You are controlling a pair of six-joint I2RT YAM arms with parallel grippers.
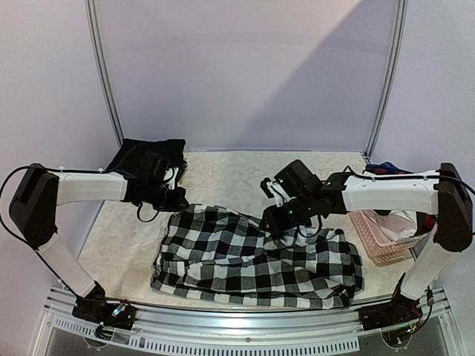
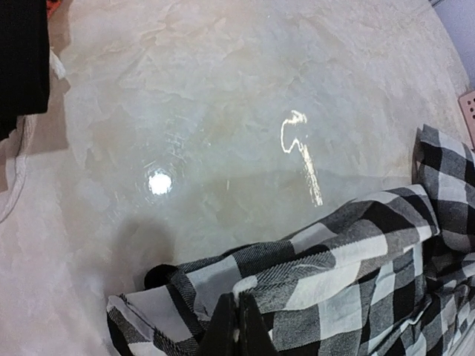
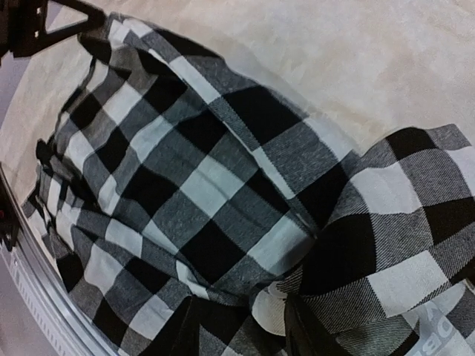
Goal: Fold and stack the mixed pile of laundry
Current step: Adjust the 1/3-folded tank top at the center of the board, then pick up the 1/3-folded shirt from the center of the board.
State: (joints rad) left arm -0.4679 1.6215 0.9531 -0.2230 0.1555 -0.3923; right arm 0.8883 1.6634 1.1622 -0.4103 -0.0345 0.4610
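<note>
The right gripper grabs the checked garment by the bunched cloth at its far edge (image 1: 276,235) (image 3: 262,308) next, to straighten it and fold it inward.
A black-and-white checked garment (image 1: 252,259) from the laundry pile lies spread and rumpled on the middle of the table. My left gripper (image 1: 178,202) is at its far left corner, shut on a fold of the checked cloth (image 2: 334,274), with the fingertips (image 2: 223,330) pressed together on it. My right gripper (image 1: 278,222) is at the garment's far edge near the middle. Its fingers (image 3: 178,330) stand apart, and bunched checked cloth (image 3: 223,193) lies loosely between them. A plain black garment (image 1: 148,157) lies folded at the back left corner and also shows in the left wrist view (image 2: 22,59).
A pink perforated basket (image 1: 382,241) with pale cloth in it stands at the right edge, under the right arm. Some blue and red cloth (image 1: 382,169) shows behind that arm. A metal rail (image 1: 245,315) runs along the near table edge. White walls close off the back and sides.
</note>
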